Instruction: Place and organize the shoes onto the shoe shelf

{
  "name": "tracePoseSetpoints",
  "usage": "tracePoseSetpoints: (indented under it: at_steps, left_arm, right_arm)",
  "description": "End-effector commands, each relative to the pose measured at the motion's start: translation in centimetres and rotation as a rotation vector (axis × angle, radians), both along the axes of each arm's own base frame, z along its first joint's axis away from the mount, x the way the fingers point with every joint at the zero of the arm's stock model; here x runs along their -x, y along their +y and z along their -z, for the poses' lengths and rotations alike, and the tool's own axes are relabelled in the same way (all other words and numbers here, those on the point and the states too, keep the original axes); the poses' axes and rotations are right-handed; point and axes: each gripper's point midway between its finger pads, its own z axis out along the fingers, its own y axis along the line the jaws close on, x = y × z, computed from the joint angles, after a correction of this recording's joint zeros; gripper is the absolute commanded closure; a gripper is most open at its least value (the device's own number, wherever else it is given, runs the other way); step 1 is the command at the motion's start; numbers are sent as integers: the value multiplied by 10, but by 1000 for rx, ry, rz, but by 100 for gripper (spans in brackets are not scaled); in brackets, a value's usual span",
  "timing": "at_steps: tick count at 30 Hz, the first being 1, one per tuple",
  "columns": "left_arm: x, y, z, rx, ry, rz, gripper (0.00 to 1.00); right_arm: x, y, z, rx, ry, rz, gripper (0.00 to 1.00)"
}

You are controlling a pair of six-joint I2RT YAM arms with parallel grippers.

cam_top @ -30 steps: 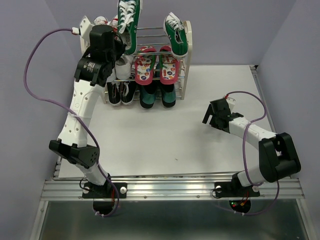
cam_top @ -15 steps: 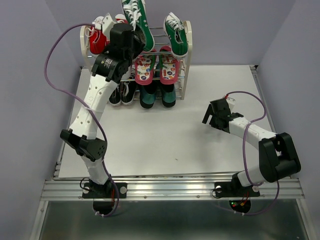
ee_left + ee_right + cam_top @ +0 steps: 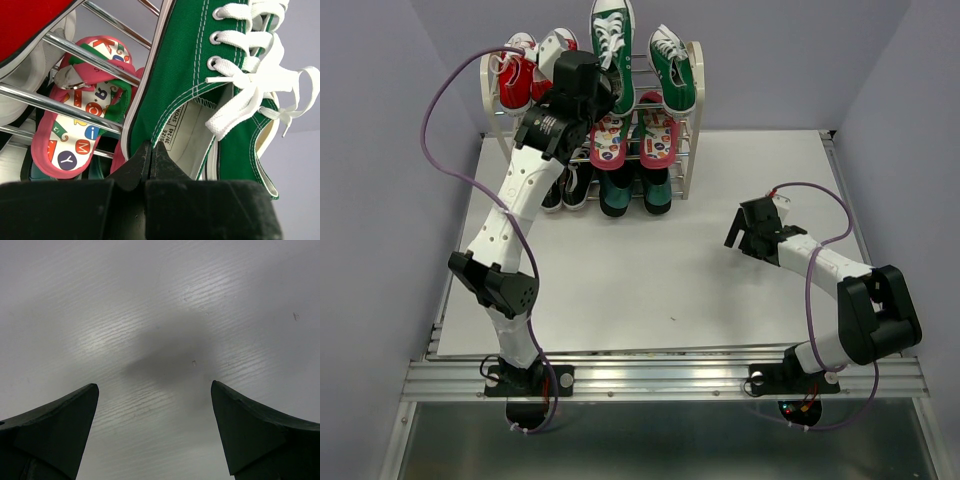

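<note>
My left gripper should release the green sneaker: it lies over the rods of the shoe shelf's top level, beside the other one, and would end on that level.
My left gripper (image 3: 151, 146) is shut on the heel collar of a green sneaker (image 3: 200, 75) with white laces. It holds that sneaker (image 3: 611, 45) toe-up over the top tier of the shoe shelf (image 3: 696, 110). The other green sneaker (image 3: 673, 70) leans on the top tier at the right. Red flip-flops (image 3: 630, 135) with patterned insoles lie on the middle tier, and dark teal slip-ons (image 3: 635, 190) stand on the bottom tier. My right gripper (image 3: 748, 228) hangs open over bare table, far right of the shelf, with nothing between its fingers (image 3: 55, 425).
Red sneakers (image 3: 520, 75) fill the top tier's left half. Black sneakers (image 3: 565, 185) stand bottom left, and a white one shows behind the rods (image 3: 20, 90). Purple walls close in on the left, back and right. The left arm's cable (image 3: 440, 110) loops beside the shelf.
My left arm has swung right along the shelf top with the green sneaker, uncovering the red sneakers. The right arm has not moved.
</note>
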Motion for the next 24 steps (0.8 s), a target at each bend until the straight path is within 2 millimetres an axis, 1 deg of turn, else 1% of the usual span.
tracePoseSetpoints:
  at_steps: [1,3,4,6,10,12,13,14,21,22,24]
  left_arm:
    - [12,9,-82,111,-216,-27,100]
    - [13,10,-83,114,-218,-29,97]
    - [13,9,-83,111,-221,-25,94]
    - [14,9,-85,105,-227,-24,92]
    - [15,9,-84,91,-228,-14,77]
    - [15,7,-85,76,-231,0,76]
    - [16,6,-84,69,-230,6,72]
    - [16,7,-81,61,-219,4,69]
    - [18,12,-82,39,-222,-8,66]
    - [19,12,-83,38,-224,-8,60]
    - [20,14,-83,27,-226,-7,54]
  right_arm:
    - [-11,-1,-13,3,-41,4,0]
    - [-11,-1,-14,4,-43,5,0]
    - [-11,-2,-14,4,-46,8,0]
    - [-11,-3,-14,8,-43,10,0]
    - [-11,-2,-13,6,-41,8,0]
    - [-11,-2,-13,6,-41,8,0]
    - [-11,-2,-13,5,-43,8,0]
    - [-11,-2,-14,7,-44,8,0]
    - [-11,-2,-17,4,-54,6,0]
    - [-11,-1,-19,1,-59,0,0]
    - [-13,1,-24,1,-69,-26,0]
